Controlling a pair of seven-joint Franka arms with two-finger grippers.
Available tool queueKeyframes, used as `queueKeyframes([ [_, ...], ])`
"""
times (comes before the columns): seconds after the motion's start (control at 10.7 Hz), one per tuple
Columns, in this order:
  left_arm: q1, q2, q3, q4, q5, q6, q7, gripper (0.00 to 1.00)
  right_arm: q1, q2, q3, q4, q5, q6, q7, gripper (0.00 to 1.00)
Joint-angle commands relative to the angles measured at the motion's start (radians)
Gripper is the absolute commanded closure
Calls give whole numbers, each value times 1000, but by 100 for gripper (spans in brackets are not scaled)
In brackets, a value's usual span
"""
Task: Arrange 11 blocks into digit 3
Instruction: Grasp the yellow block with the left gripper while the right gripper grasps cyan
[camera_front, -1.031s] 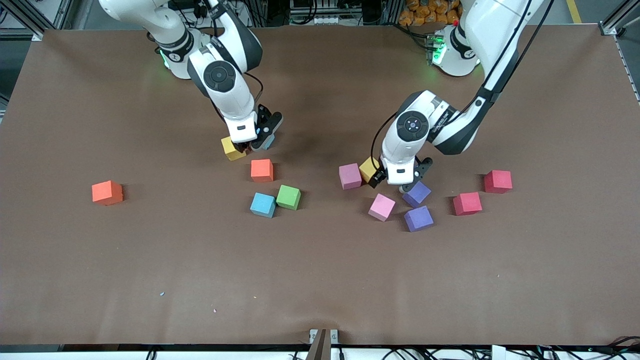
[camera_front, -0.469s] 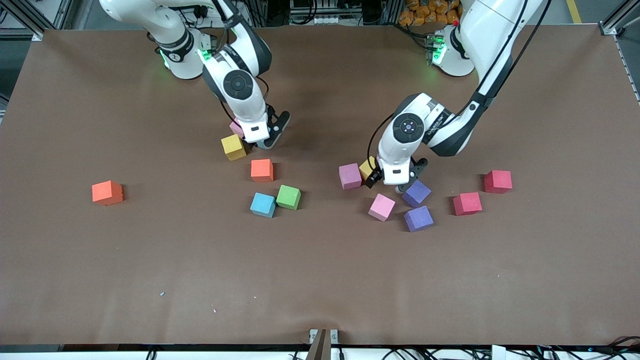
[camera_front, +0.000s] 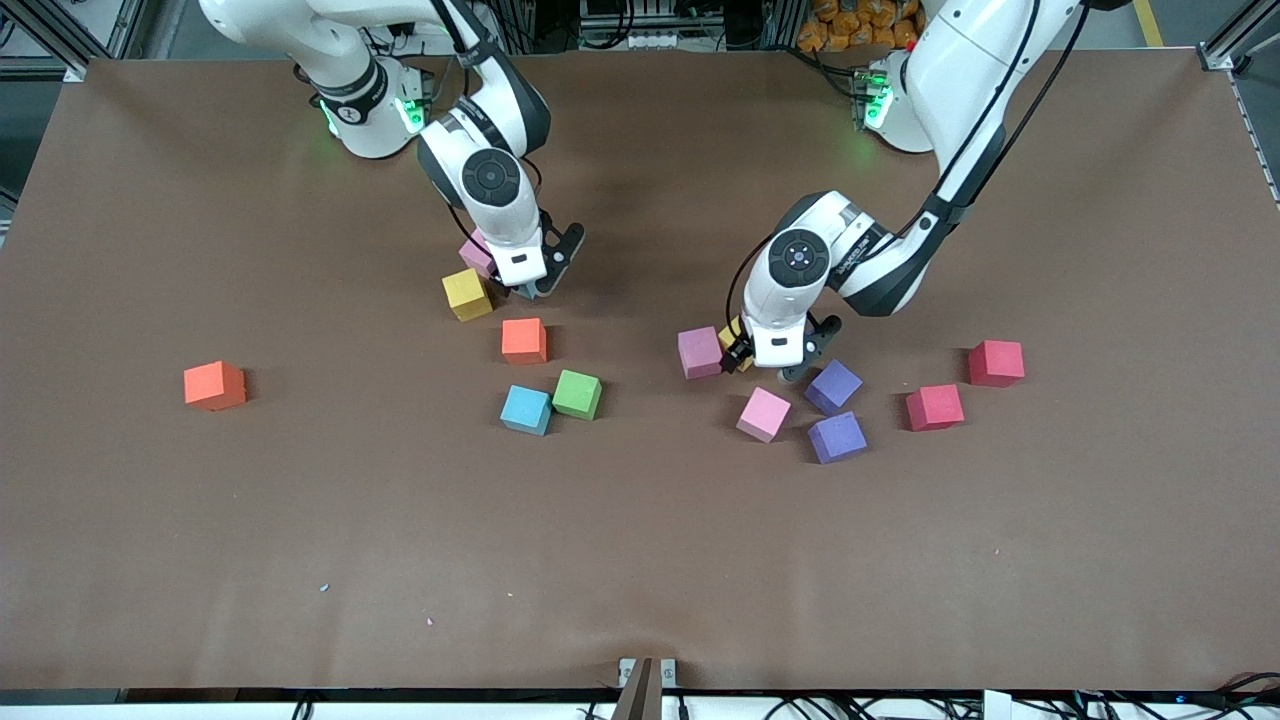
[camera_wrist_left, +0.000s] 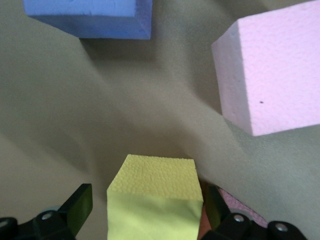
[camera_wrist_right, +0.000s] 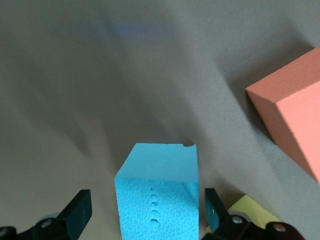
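Note:
My left gripper should close on the yellow block now: its fingers are low near the table on either side of the block, so they would hold it.
My right gripper (camera_front: 527, 289) is open and low at the table, its fingers on either side of a blue block (camera_wrist_right: 157, 195) without touching it. Beside it lie a pink block (camera_front: 477, 252), a yellow block (camera_front: 467, 294) and an orange block (camera_front: 524, 340). My left gripper (camera_front: 762, 366) is open around another yellow block (camera_wrist_left: 155, 195), which peeks out from under the hand (camera_front: 731, 333). A mauve-pink block (camera_front: 700, 352) lies right beside it. No digit shape stands on the table; the blocks lie scattered.
Nearer the front camera lie a blue block (camera_front: 526, 410) and a green block (camera_front: 577, 394) together, a pink block (camera_front: 764, 414) and two purple blocks (camera_front: 833, 387) (camera_front: 837, 437). Two red blocks (camera_front: 935, 407) (camera_front: 996, 362) lie toward the left arm's end. An orange block (camera_front: 214, 385) lies alone toward the right arm's end.
My right gripper shifted toward the left arm's end, uncovering the pink block. My left gripper moved a little toward the right arm's end and now hides most of the yellow block.

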Motion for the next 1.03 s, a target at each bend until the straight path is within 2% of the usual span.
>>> queueKeyframes([
  [0.0,-3,16,-1,13,42,8,-61,0,9,10,-8,-36,18,29,-11,0],
  [0.09,-14,16,0,13,42,8,-71,0,9,9,-8,-44,17,38,-11,0],
  [0.19,-18,16,-1,13,42,8,-86,0,10,13,-8,-42,17,53,-14,6],
  [0.28,-20,14,-1,13,42,8,-101,8,18,15,-8,-42,15,69,-16,36],
  [0.37,-21,14,-1,13,42,8,-109,25,18,16,-8,-39,15,69,-14,72],
  [0.47,-20,11,-1,13,42,8,-118,58,17,15,-8,-39,15,67,-16,99],
  [0.56,-20,6,-1,13,42,8,-120,92,11,15,-7,-39,15,55,-19,100],
  [0.66,-12,-3,-1,13,42,5,-121,100,14,12,-7,-38,15,54,-46,100],
  [0.94,2,-73,-3,13,40,-36,-185,100,33,-58,5,-48,20,51,-83,100],
])
